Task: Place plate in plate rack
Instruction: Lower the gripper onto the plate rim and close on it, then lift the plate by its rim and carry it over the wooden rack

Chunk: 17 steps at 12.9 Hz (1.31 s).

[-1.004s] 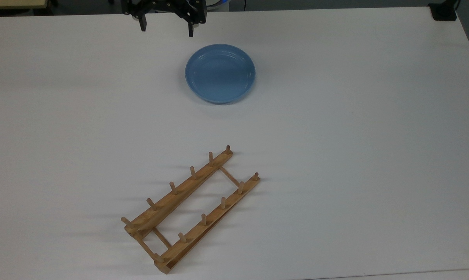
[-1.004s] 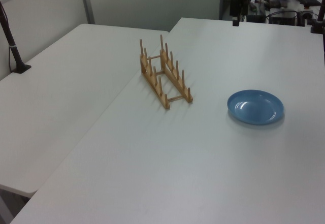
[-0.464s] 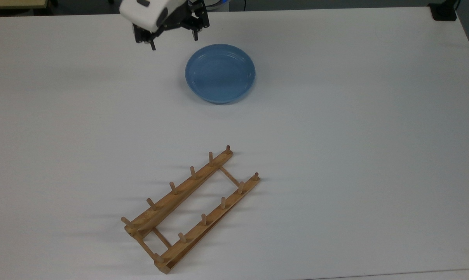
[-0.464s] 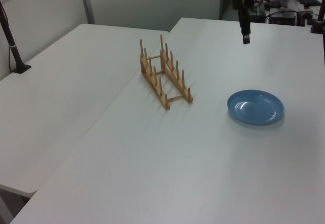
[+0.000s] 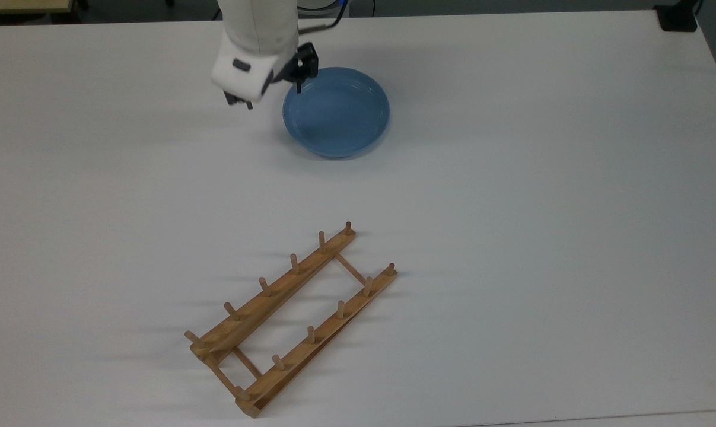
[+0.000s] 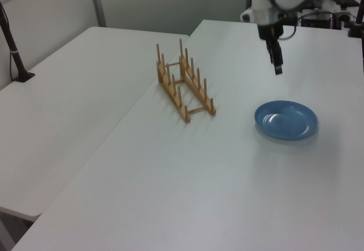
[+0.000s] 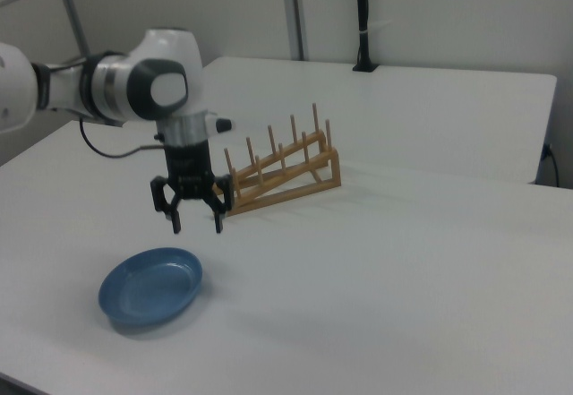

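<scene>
The gripper will next grab the light-blue plate by its rim, so that the plate can stand between the pegs of the wooden plate rack.
The light-blue plate lies flat on the white table, and it also shows as the plate and the plate. My gripper hangs open and empty above the table at the plate's upper-left rim in the top view. In the right view the gripper points straight down with its fingers spread, a little above the plate's far edge. The wooden plate rack stands apart from the plate, with nothing between its pegs; it is also the plate rack and the plate rack.
The white table has wide bare room around the plate and rack. A second table adjoins it along a seam. A black post stands on that second table, seen too as the post. A black block sits at a far corner.
The arm has come in from the table's far edge toward the plate and dropped lower. The gripper stayed open. Plate and rack have not moved.
</scene>
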Each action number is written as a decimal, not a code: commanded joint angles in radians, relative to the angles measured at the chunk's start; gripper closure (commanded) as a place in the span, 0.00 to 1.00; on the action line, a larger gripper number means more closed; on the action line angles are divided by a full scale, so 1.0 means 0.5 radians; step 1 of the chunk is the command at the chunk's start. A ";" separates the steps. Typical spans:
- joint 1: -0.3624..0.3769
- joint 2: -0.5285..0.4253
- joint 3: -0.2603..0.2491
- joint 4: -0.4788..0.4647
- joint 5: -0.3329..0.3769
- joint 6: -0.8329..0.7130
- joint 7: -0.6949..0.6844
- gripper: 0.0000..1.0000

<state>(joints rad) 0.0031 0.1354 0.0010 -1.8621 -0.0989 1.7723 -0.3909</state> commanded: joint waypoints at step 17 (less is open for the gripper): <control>0.104 0.294 -0.005 -0.145 -0.232 0.220 0.018 1.00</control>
<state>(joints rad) 0.0488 0.2956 0.0027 -1.9293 -0.2016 1.8691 -0.3913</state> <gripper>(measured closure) 0.938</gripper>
